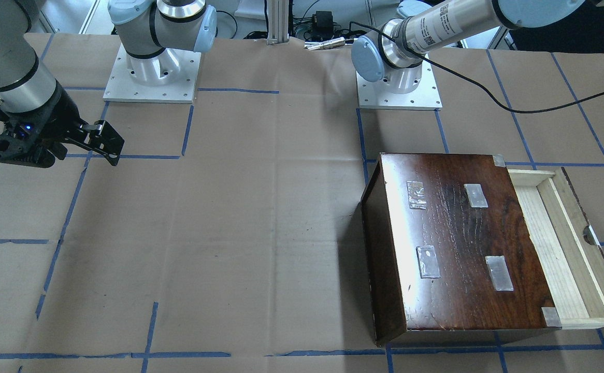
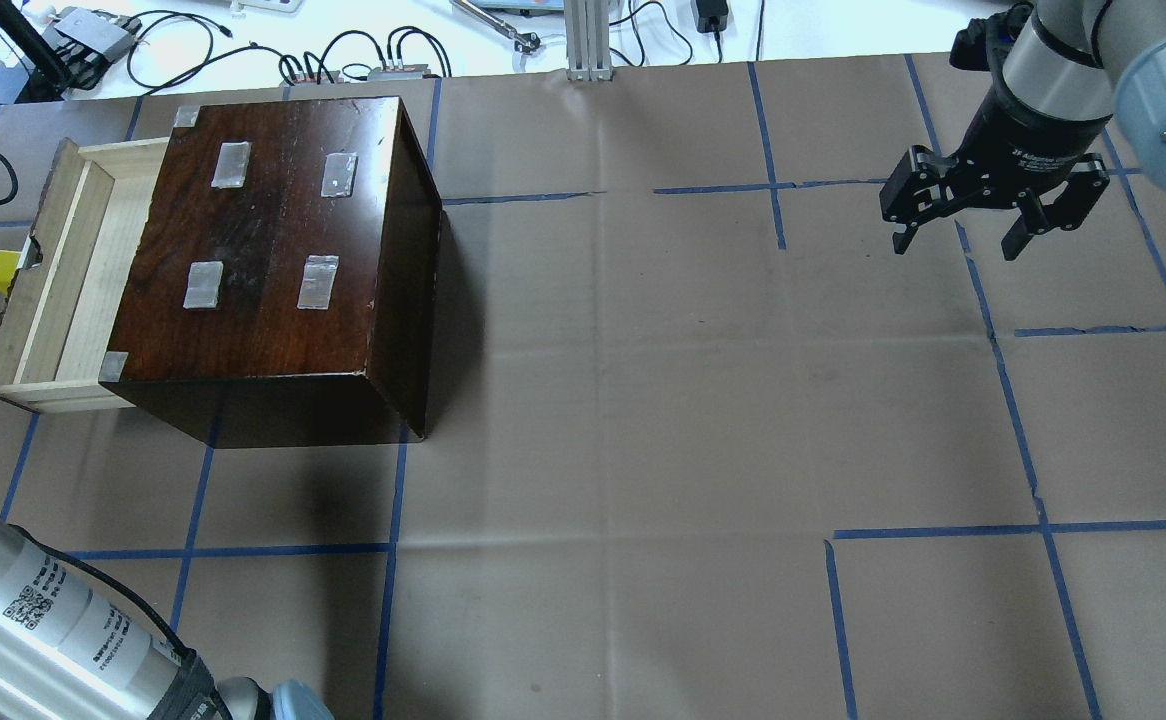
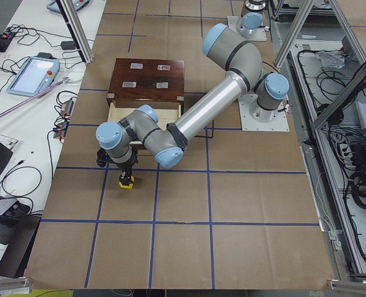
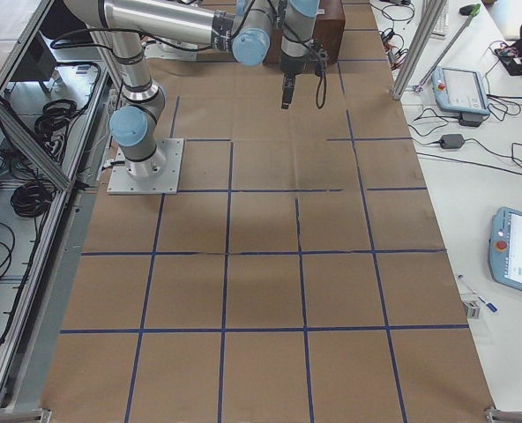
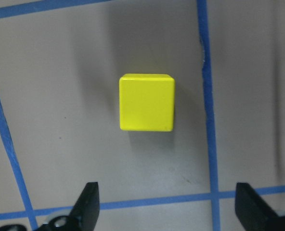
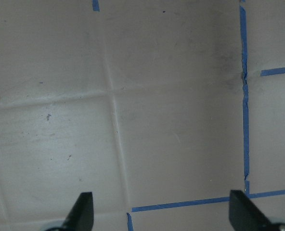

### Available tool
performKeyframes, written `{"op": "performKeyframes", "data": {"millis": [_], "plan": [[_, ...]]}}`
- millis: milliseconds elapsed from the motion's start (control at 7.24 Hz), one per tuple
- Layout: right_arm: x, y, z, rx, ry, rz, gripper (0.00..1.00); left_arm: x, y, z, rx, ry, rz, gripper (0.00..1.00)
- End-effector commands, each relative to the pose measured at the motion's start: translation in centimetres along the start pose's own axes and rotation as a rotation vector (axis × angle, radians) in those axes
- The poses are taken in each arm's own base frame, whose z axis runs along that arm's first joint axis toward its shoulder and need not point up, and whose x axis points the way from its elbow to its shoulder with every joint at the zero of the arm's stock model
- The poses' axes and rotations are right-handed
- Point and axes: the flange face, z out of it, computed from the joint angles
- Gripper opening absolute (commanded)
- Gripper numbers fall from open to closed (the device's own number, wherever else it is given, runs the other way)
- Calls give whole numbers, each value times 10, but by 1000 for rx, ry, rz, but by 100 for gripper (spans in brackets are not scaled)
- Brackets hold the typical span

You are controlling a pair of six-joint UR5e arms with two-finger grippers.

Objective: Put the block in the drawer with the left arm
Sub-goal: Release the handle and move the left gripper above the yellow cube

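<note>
I need to grab the small yellow block by its opposite sides with my left gripper next, so that I can place it in the drawer [image 1: 561, 248].
The yellow block [image 5: 146, 102] lies on the brown paper just outside the drawer's front; it also shows in the overhead view [image 2: 1, 272] and the left side view [image 3: 127, 182]. My left gripper [image 5: 169, 204] is open and empty, hanging right above the block with a finger to each side. The drawer [image 2: 63, 270] is pulled out of the dark brown cabinet [image 2: 273, 230], and the part of its pale wood tray that shows holds nothing. My right gripper [image 2: 958, 240] is open and empty, high over the far side of the table.
The cabinet [image 1: 457, 243] stands on the table's left half, with clear tape patches on top. The left arm's black cable [image 1: 488, 98] trails across the paper. Blue tape lines grid the table. Cables and devices lie beyond the far edge [image 2: 343, 60].
</note>
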Motion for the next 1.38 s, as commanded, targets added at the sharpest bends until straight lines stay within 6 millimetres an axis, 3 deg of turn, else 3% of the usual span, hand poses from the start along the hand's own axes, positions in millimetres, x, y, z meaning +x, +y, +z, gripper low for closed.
{"op": "performKeyframes", "data": {"millis": [0, 414, 829, 1243], "plan": [[0, 0, 0, -1, 0, -1, 100, -9, -12, 33, -13, 18, 1, 99], [0, 0, 0, -1, 0, -1, 100, -3, -24, 52, 2, 53, 12, 99], [0, 0, 0, -1, 0, -1, 100, -18, -44, 61, 17, 21, 42, 99], [0, 0, 0, -1, 0, 1, 100, -1, -64, 76, 13, 33, 70, 98]]}}
